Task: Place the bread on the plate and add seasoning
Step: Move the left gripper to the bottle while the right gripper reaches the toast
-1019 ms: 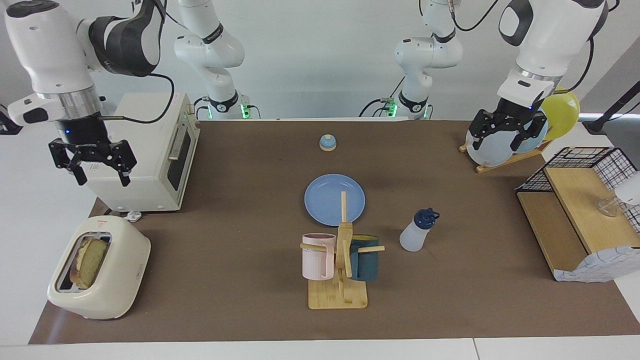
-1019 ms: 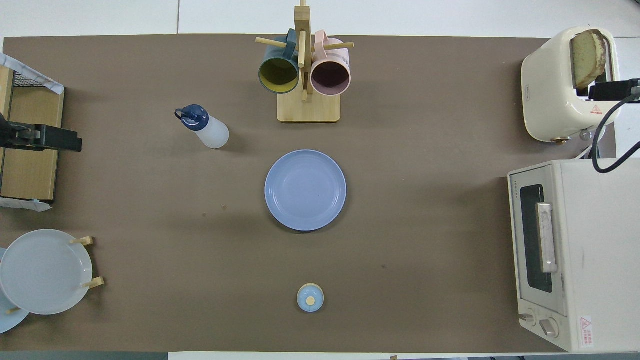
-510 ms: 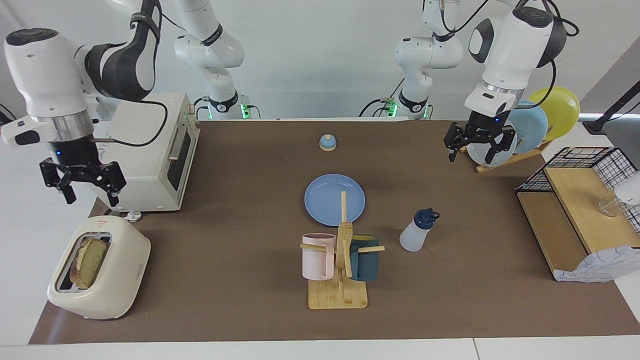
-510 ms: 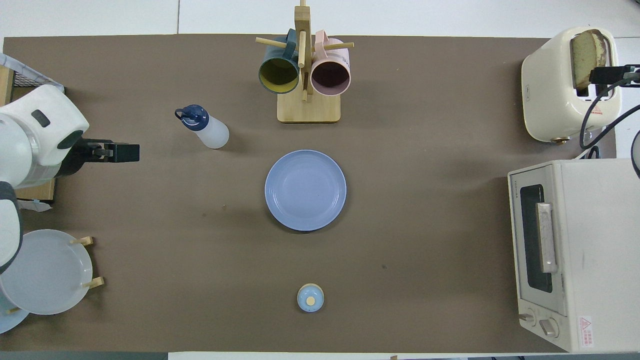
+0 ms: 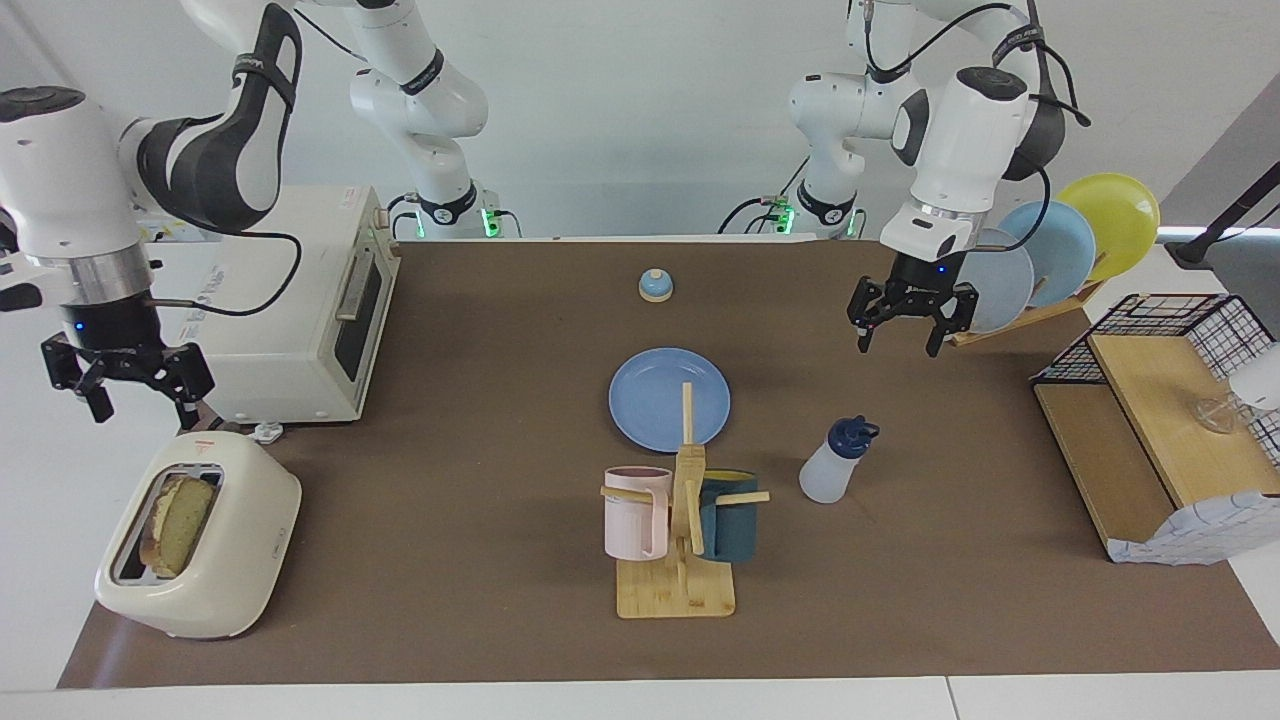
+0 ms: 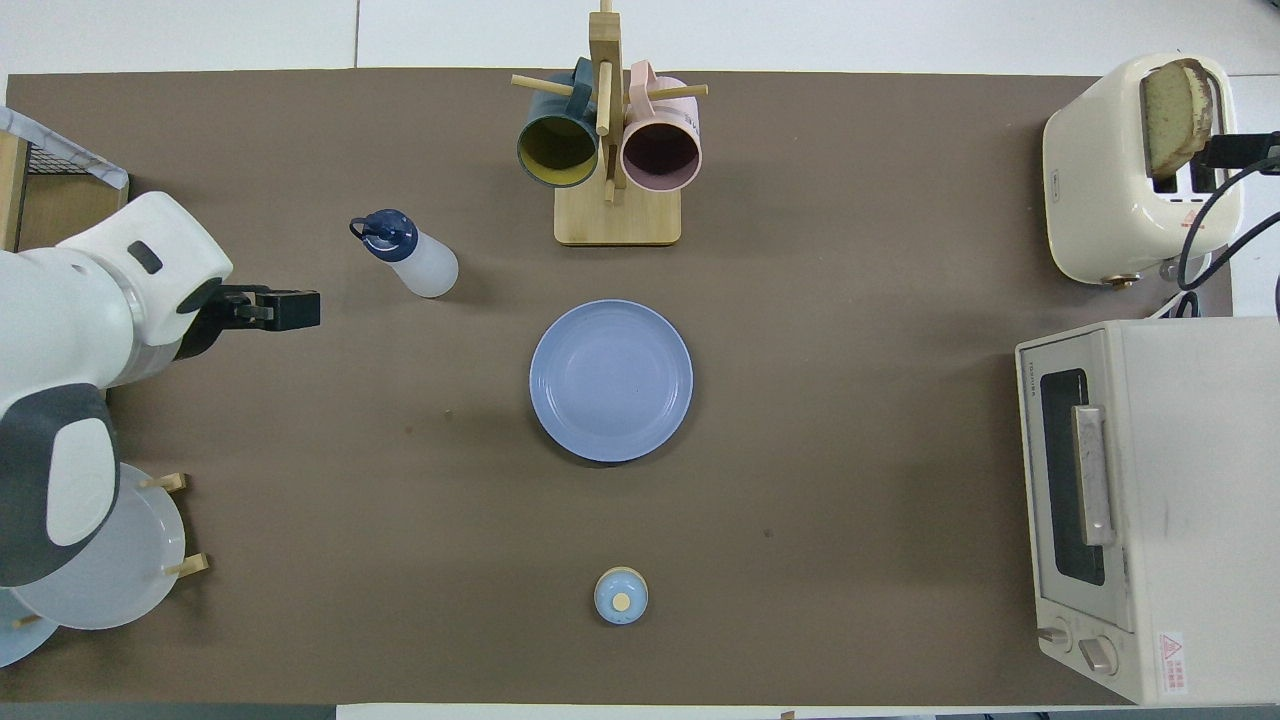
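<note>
The bread's lower part is inside the toaster slot (image 6: 1166, 184), so the robot's right gripper should next grab the bread by its exposed top edge (image 6: 1196, 106) to put it on the plate.
The bread (image 5: 180, 520) stands in the slot of a cream toaster (image 5: 215, 580) at the right arm's end of the table; it also shows in the overhead view (image 6: 1172, 110). The blue plate (image 5: 668, 398) lies bare at the table's middle (image 6: 610, 380). The seasoning bottle (image 5: 835, 465) with its navy cap stands beside the plate, toward the left arm's end (image 6: 415, 258). My left gripper (image 5: 900, 340) is open and empty, in the air near the bottle (image 6: 290, 308). My right gripper (image 5: 145, 405) is open and empty, above the toaster's edge (image 6: 1235, 152).
A toaster oven (image 5: 300, 300) stands beside the toaster, nearer the robots. A wooden mug rack (image 5: 680, 560) with two mugs stands farther out than the plate. A small bell (image 5: 655, 285) sits nearer the robots. A plate rack (image 5: 1050, 260) and a wooden shelf (image 5: 1150, 430) are at the left arm's end.
My left gripper has moved from the wooden shelf out over the table toward the bottle. My right gripper has dropped and moved from the toaster oven toward the toaster.
</note>
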Action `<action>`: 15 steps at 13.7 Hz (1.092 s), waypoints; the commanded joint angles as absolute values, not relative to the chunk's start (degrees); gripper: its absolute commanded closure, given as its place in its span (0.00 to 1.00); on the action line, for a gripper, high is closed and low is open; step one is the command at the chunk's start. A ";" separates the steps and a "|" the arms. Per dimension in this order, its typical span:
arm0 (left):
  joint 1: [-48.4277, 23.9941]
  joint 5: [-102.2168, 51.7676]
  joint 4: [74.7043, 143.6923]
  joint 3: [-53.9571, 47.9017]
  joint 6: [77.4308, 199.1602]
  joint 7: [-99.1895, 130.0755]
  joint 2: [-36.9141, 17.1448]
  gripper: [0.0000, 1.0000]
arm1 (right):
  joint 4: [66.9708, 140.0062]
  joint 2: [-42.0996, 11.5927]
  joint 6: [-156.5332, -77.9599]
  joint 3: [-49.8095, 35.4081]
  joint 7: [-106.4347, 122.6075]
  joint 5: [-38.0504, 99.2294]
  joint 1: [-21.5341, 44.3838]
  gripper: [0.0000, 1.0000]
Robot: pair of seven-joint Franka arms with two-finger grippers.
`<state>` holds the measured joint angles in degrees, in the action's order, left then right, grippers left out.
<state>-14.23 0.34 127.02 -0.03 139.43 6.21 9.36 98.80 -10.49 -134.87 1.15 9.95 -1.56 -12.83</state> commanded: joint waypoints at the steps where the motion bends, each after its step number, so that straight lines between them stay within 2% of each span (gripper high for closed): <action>1: -15.64 -0.09 134.10 0.53 148.50 8.43 11.08 0.00 | 98.35 -13.71 -139.83 0.62 10.72 -2.37 -13.53 0.00; 6: -17.40 -0.09 141.67 0.53 164.24 10.19 8.18 0.00 | 97.65 -16.34 -145.80 0.62 10.63 -2.37 -13.62 0.00; 10: -19.42 -0.18 142.38 0.62 170.23 11.34 4.31 0.00 | 97.73 -17.49 -147.04 0.62 10.46 -2.37 -11.69 0.00; 12: -20.91 -0.26 142.65 0.62 175.57 11.42 0.55 0.00 | 97.65 -18.10 -147.13 0.62 10.63 -2.46 -11.95 0.00; 14: -21.36 -0.44 142.73 0.70 180.16 12.48 -2.45 0.00 | 97.56 -18.89 -148.35 0.62 10.55 -2.37 -11.69 0.07; 15: -21.36 -0.53 142.65 0.70 181.05 12.57 -2.98 0.00 | 97.38 -19.16 -148.45 0.62 10.63 -2.55 -11.78 0.17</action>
<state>-20.37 0.31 142.28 -0.02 177.49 12.04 -1.27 98.46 -17.95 -147.37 0.84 9.96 -1.56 -11.41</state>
